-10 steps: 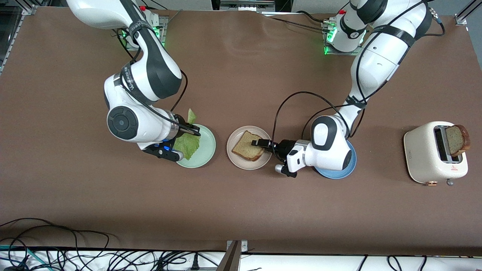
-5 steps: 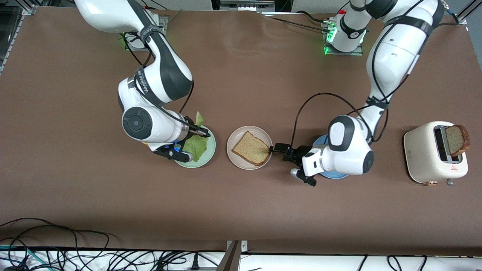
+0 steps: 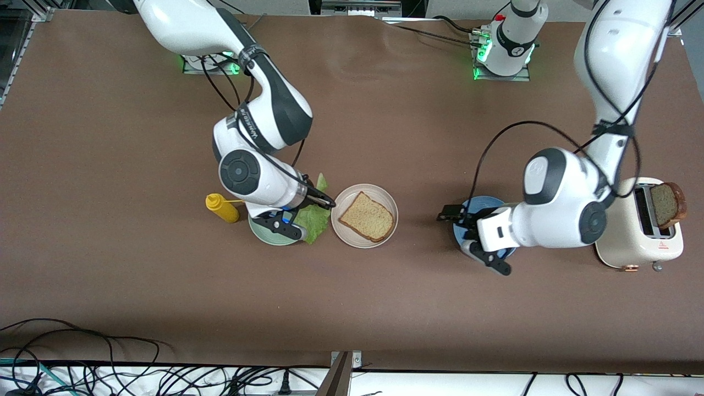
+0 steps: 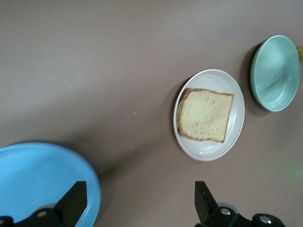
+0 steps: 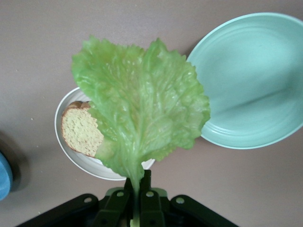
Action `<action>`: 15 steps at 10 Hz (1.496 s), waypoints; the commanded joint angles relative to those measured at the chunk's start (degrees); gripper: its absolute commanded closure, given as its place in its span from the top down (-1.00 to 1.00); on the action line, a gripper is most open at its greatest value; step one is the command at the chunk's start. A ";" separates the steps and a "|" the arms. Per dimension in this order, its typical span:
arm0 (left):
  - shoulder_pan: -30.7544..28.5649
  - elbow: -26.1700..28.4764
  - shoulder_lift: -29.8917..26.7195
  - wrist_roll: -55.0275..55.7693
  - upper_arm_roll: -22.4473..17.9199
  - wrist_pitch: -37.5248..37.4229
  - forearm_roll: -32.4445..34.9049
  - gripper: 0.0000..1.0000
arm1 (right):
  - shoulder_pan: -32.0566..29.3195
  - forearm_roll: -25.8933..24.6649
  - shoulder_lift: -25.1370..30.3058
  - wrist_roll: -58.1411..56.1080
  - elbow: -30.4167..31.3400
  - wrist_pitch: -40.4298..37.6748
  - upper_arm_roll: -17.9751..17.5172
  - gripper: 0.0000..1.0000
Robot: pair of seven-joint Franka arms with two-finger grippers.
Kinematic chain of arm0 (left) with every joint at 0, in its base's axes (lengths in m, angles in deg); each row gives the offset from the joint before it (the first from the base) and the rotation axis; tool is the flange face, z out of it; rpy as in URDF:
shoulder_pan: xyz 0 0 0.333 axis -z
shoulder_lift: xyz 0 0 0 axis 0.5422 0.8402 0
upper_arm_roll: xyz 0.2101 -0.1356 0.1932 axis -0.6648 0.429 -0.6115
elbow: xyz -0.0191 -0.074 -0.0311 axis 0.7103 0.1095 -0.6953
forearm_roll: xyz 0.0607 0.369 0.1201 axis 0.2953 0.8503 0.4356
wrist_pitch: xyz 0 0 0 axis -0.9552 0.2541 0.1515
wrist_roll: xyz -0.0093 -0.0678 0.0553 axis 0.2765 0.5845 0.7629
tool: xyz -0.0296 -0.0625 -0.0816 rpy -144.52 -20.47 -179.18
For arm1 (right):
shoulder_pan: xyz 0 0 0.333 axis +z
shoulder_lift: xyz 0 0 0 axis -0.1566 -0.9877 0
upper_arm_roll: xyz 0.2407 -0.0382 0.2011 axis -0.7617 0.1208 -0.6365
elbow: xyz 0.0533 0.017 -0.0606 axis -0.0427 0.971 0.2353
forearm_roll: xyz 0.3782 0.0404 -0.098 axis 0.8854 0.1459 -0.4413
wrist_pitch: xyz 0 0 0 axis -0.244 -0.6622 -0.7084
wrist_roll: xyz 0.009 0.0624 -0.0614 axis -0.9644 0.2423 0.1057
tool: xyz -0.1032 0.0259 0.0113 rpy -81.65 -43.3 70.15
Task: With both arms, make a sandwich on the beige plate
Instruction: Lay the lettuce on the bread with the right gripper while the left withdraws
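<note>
The lettuce leaf [image 3: 313, 223] hangs short of the bread slice on the beige plate [image 3: 352, 236] in the front view, so it's too early to let go. From here, the leaf should stay held in my right gripper until I've moved it about 12 cm across, over the slice, and lowered it about 10 cm.
One brown bread slice [image 3: 367, 216] lies flat on the beige plate [image 3: 352, 236]. It also shows in the left wrist view [image 4: 205, 114] on that plate [image 4: 209, 151]. My right gripper [image 3: 328, 202] is shut on the stem of the green lettuce leaf [image 3: 313, 223]. The leaf hangs over the gap between the mint-green plate [image 3: 264, 232] and the beige plate. In the right wrist view the leaf [image 5: 142, 109] covers part of the slice [image 5: 80, 130]. My left gripper [image 3: 448, 212] is open and empty over the rim of the blue plate [image 3: 479, 202]. The second slice [image 3: 668, 203] stands in the toaster [image 3: 627, 231].
A yellow squeeze bottle [image 3: 221, 208] stands beside the mint-green plate, toward the right arm's end. The mint-green plate [image 5: 251, 80] and the blue plate [image 4: 38, 175] hold nothing. Cables lie along the table edge nearest the front camera.
My right gripper has carried the lettuce off the mint-green plate toward the beige plate. My left gripper has drawn back from the beige plate to the blue plate. The yellow bottle has come into view.
</note>
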 commanded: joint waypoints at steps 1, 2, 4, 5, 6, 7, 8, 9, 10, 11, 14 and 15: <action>0.21 1.03 -6.97 7.69 -0.40 -4.86 9.05 1.00 | 3.30 1.17 -3.20 4.72 -0.63 8.52 0.14 -1.00; 0.21 0.94 -8.82 8.76 -0.40 -6.18 11.10 1.00 | 5.22 1.08 -4.96 6.05 -0.71 12.14 0.22 -1.00; 0.21 0.68 -12.07 9.12 -0.31 -8.21 17.23 1.00 | 7.69 0.99 -7.86 7.64 -0.89 17.25 0.22 -1.00; 0.21 0.59 -13.22 9.91 -0.31 -9.17 19.27 1.00 | 9.10 0.90 -9.36 7.73 -0.89 19.53 0.40 -1.00; 0.12 0.59 -13.67 10.35 -0.49 -9.53 19.55 1.00 | 9.29 0.90 -9.89 7.82 -0.89 20.51 0.31 -1.00; -0.05 0.59 -14.97 10.36 -0.66 -9.62 19.55 1.00 | 9.37 0.90 -10.16 8.51 -0.89 20.70 0.31 -1.00; -0.06 0.59 -15.94 10.36 -1.36 -10.14 19.47 1.00 | 9.64 0.99 -10.08 8.69 -0.89 20.61 0.31 -0.31; -0.14 0.50 -16.30 10.27 -1.63 -11.37 19.12 1.00 | 9.73 1.08 -9.99 9.91 -0.89 20.17 0.31 0.31; -0.75 0.24 -16.31 10.18 -1.63 -11.64 19.46 1.00 | 9.73 0.56 -9.55 10.45 -0.89 18.86 0.31 0.88; -0.76 -1.94 -16.22 10.18 -1.63 -11.64 19.20 1.00 | 9.64 0.46 -9.29 10.45 -1.07 15.46 0.57 1.00; -1.99 -2.66 -16.04 10.44 -1.54 -11.64 18.85 1.00 | 7.45 0.37 -4.03 9.67 -0.98 3.51 2.85 1.00; -1.99 -2.75 -16.13 10.97 -1.63 -11.64 18.94 1.00 | 5.44 0.37 -1.92 8.88 -0.98 -1.66 3.47 1.00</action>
